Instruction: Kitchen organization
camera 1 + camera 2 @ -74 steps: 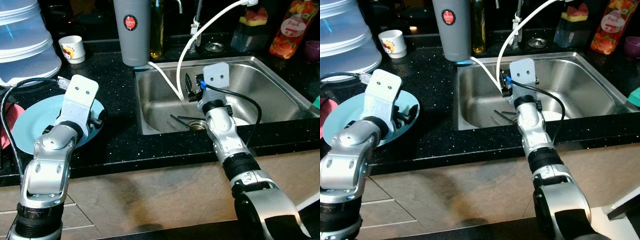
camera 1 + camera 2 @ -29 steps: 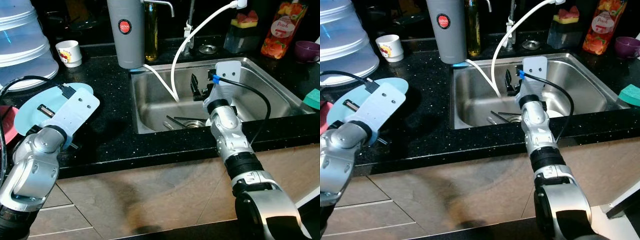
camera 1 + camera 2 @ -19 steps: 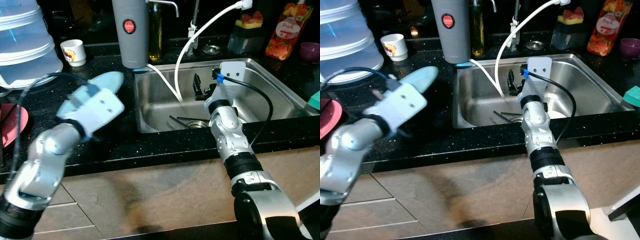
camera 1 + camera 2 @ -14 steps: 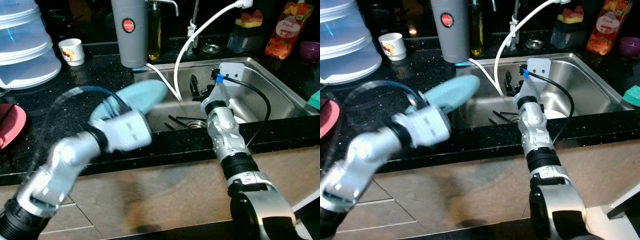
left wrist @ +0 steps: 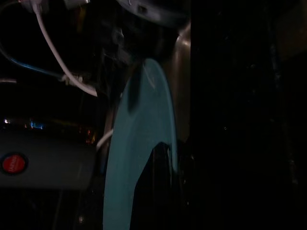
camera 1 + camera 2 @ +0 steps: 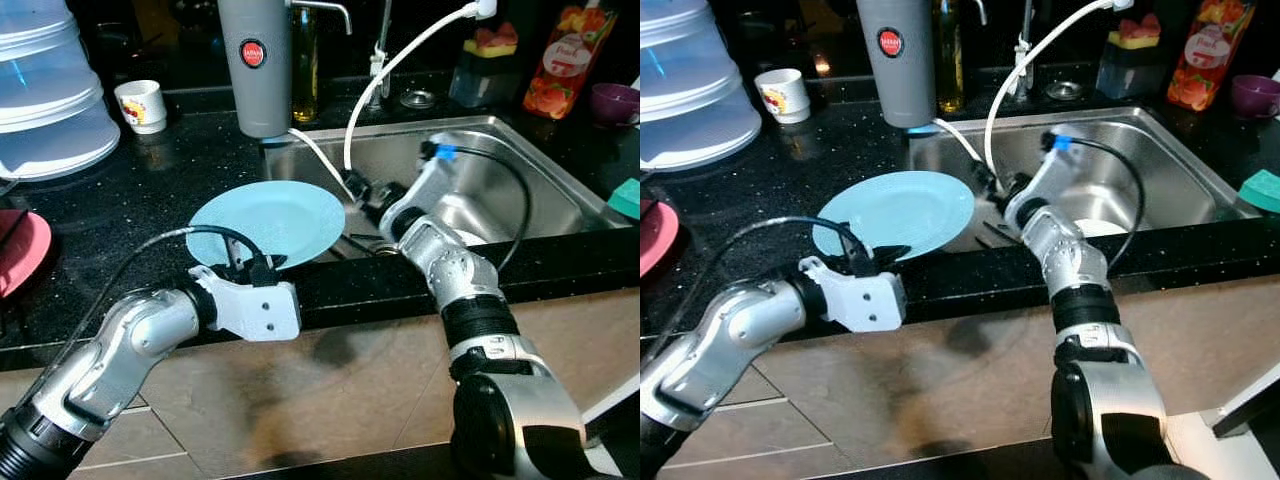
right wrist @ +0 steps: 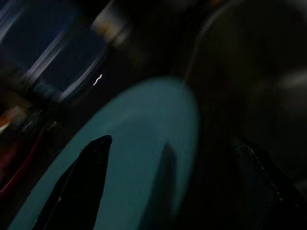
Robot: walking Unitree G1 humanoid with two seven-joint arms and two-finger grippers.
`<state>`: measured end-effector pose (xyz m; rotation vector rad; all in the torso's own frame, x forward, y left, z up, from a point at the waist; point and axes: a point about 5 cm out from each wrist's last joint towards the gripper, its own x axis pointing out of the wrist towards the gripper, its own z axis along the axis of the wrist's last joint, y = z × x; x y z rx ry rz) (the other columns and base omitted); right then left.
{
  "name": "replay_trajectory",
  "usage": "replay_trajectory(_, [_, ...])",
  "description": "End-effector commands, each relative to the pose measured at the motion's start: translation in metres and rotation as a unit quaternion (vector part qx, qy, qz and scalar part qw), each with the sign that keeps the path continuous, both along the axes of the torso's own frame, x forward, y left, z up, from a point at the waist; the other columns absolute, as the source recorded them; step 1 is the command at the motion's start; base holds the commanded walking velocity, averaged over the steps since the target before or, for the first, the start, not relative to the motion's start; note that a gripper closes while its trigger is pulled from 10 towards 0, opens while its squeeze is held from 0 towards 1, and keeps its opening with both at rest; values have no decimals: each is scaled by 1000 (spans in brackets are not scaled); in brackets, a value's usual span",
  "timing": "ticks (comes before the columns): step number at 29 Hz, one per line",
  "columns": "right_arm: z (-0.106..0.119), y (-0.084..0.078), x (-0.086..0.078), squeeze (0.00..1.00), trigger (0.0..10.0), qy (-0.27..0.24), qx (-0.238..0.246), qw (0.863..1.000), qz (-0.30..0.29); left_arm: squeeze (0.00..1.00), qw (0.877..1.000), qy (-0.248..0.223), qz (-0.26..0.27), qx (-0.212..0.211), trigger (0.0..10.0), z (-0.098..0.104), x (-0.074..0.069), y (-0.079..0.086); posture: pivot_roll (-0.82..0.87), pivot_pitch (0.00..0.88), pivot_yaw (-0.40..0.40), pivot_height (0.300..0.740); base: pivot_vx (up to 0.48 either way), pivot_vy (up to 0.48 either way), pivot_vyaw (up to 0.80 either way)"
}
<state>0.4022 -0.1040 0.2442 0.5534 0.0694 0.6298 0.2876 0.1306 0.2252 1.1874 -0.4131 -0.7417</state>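
My right gripper will next move the light blue plate into the sink (image 6: 510,200), so it will grab the plate by its rim (image 6: 336,213).
A light blue plate (image 6: 268,222) hangs level over the black counter's front, its right rim reaching the sink's left edge. My left gripper (image 6: 252,268) is shut on the plate's near rim; in the left wrist view the plate (image 5: 139,153) is seen edge-on with a black finger across it. My right gripper (image 6: 360,190) is over the left side of the sink, right beside the plate's right rim. It is open: in the right wrist view its fingers (image 7: 91,167) stand wide apart with the plate (image 7: 144,191) ahead of them.
The steel sink (image 6: 530,190) holds utensils (image 6: 362,243) near the drain, and a white hose (image 6: 400,60) loops above. On the counter stand a grey flask (image 6: 255,60), a white cup (image 6: 140,100), stacked clear containers (image 6: 45,100), a red plate (image 6: 20,250) and a juice bottle (image 6: 555,55).
My left arm has carried the plate from the left of the counter across to the sink's edge and levelled it. My right gripper has swung left to the plate's rim.
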Motion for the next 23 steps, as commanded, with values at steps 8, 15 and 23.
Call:
replay_trajectory(8, [-15,10,-18,0,10000,39,-26,990,132,0,1000,-4,2,27,0,-8,2,12,106,106,40,740,0,0,0])
replay_trajectory(15, [-13,12,-23,0,0,58,3,986,158,0,1000,-10,-2,28,0,-8,4,14,107,106,39,740,0,0,0])
replay_trajectory(23, [-9,11,-23,0,0,58,23,986,156,0,1000,-13,-8,25,0,-9,5,14,105,105,39,740,0,0,0])
